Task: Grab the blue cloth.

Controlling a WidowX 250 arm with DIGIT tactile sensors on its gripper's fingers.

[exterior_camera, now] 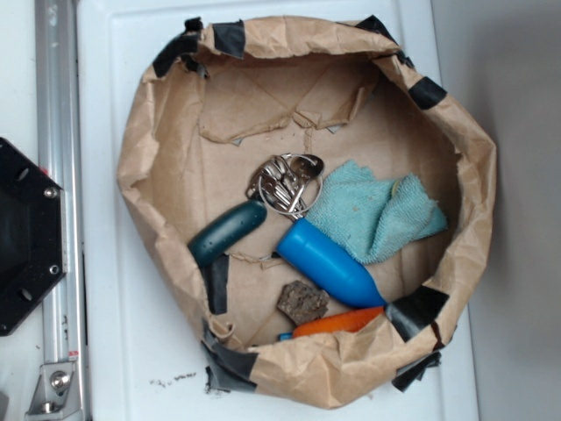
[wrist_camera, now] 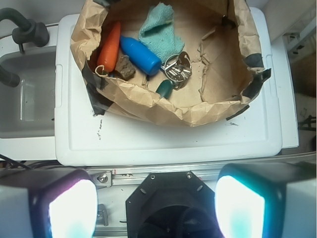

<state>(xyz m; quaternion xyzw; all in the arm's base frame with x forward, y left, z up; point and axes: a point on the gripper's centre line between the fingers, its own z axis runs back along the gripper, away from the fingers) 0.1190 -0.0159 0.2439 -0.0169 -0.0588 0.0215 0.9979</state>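
Note:
The robot's gripper will lift the blue cloth out of the paper bag, so next it will grab the cloth by its crumpled fold (exterior_camera: 368, 230) beside the blue bottle (exterior_camera: 329, 263).
The blue cloth (exterior_camera: 377, 210) is a fuzzy light teal washcloth, crumpled in the right half of a brown paper bag nest (exterior_camera: 175, 114). In the wrist view the blue cloth (wrist_camera: 158, 27) lies near the top, inside the same bag (wrist_camera: 218, 106). My gripper (wrist_camera: 156, 210) is open, its two pale pads wide apart at the bottom of the wrist view, far from the bag and over the robot's black base (wrist_camera: 168, 198). Nothing is between the fingers. The gripper does not show in the exterior view.
Inside the bag lie a bright blue plastic bottle (exterior_camera: 329, 263), a dark teal handle (exterior_camera: 226, 232), a bunch of metal keys on a ring, an orange carrot (exterior_camera: 337, 323) and a brown chunk (exterior_camera: 302, 301). The bag rests on a white lid (exterior_camera: 114, 333). A grey sink (wrist_camera: 25, 99) is at the left.

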